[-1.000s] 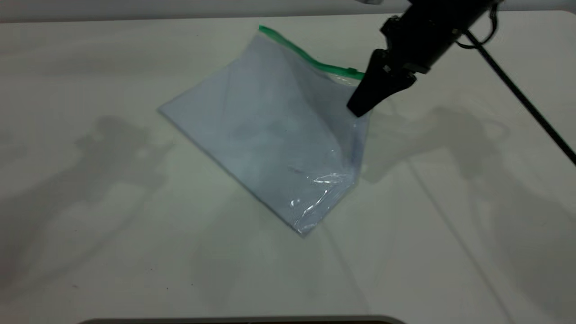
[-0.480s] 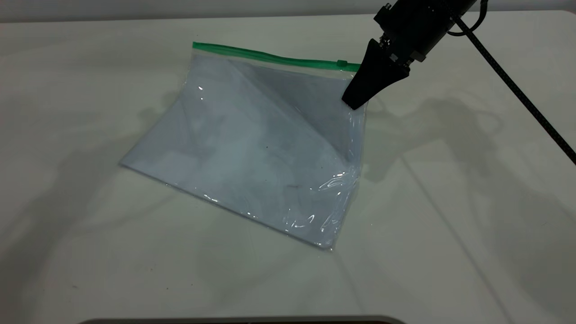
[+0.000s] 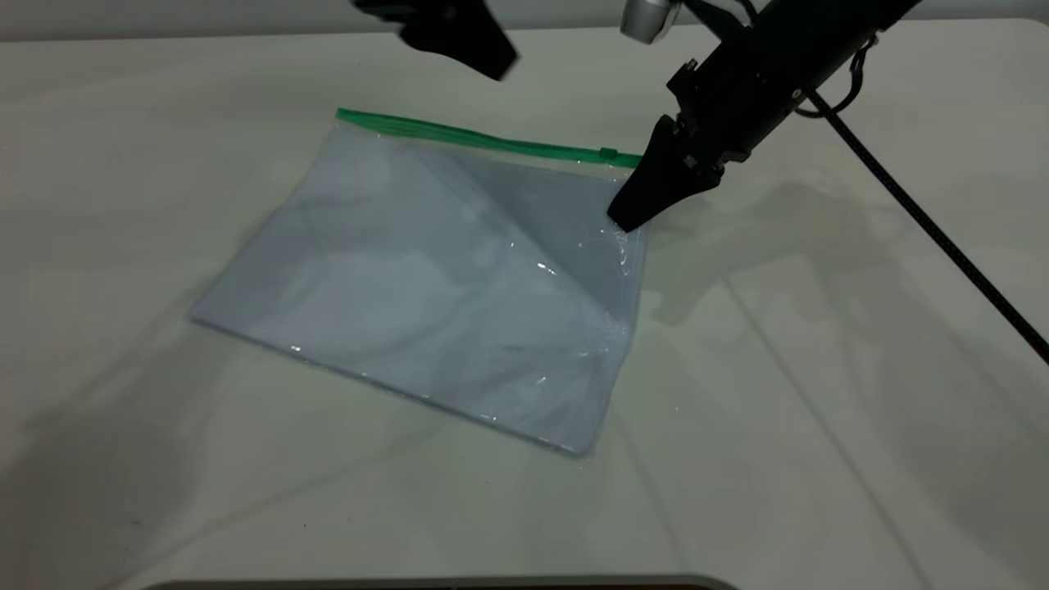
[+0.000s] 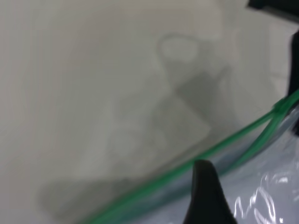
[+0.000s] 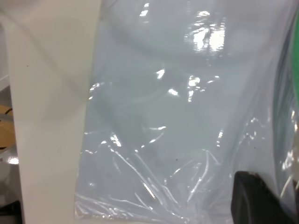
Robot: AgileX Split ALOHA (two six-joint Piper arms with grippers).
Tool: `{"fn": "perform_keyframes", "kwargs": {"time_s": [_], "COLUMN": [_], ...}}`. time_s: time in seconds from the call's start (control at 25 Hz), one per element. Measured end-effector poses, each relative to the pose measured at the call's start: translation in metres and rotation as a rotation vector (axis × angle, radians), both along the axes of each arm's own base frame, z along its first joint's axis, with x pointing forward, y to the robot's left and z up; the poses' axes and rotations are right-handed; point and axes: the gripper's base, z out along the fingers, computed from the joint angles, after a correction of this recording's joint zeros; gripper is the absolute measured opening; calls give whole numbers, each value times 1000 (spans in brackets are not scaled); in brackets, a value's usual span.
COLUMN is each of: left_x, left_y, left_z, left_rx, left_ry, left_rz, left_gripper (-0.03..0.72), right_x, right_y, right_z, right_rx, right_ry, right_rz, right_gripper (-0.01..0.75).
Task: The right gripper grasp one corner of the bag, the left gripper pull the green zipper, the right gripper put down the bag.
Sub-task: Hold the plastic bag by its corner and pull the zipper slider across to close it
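Observation:
My left gripper should next grab the zipper by its slider tab (image 3: 608,153). Then it can pull the green zipper along the bag's edge (image 3: 462,136).
The bag (image 3: 426,279) lies mostly flat on the white table, with its far right corner lifted. The green zipper (image 3: 459,135) runs along its far edge, and the slider tab (image 3: 608,153) is near the right end. My right gripper (image 3: 627,217) is shut on that lifted corner just below the zipper. In the right wrist view one black finger (image 5: 257,200) pinches the crinkled bag (image 5: 177,116). My left gripper (image 3: 496,61) hovers above the far side of the zipper, apart from it. The left wrist view shows one finger (image 4: 205,196) over the zipper (image 4: 219,147).
The white table (image 3: 819,369) is bare around the bag. A black cable (image 3: 926,229) hangs from the right arm across the right side. A whitish cylinder (image 3: 647,16) sits on the right arm at the top. A dark edge runs along the table's front.
The bag has swung round and sunk flatter, and its zipper edge now faces the far side. My right gripper moved down and left with the corner. My left gripper has come into view at the top.

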Motion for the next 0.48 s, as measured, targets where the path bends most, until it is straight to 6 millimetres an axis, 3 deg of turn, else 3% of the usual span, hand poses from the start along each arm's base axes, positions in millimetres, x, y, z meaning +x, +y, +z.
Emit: {"fn": "perform_keyframes", "kwargs": {"time_s": [0.24,0.48], "left_x": [2,0], "left_y": [-30,-34], "left_z": [-10,-17], "left_rx": [-10,-6], "left_ry": [-73,-82], "left_rz": [-219,-262], "left_gripper": [545,545], "right_x": [7,9], "right_y": [4,5], "right_z": [6,8], "right_rx": [41,58], "right_ry": [-28,-29], "right_rz": [-25,-38], "right_gripper": [33,33]}}
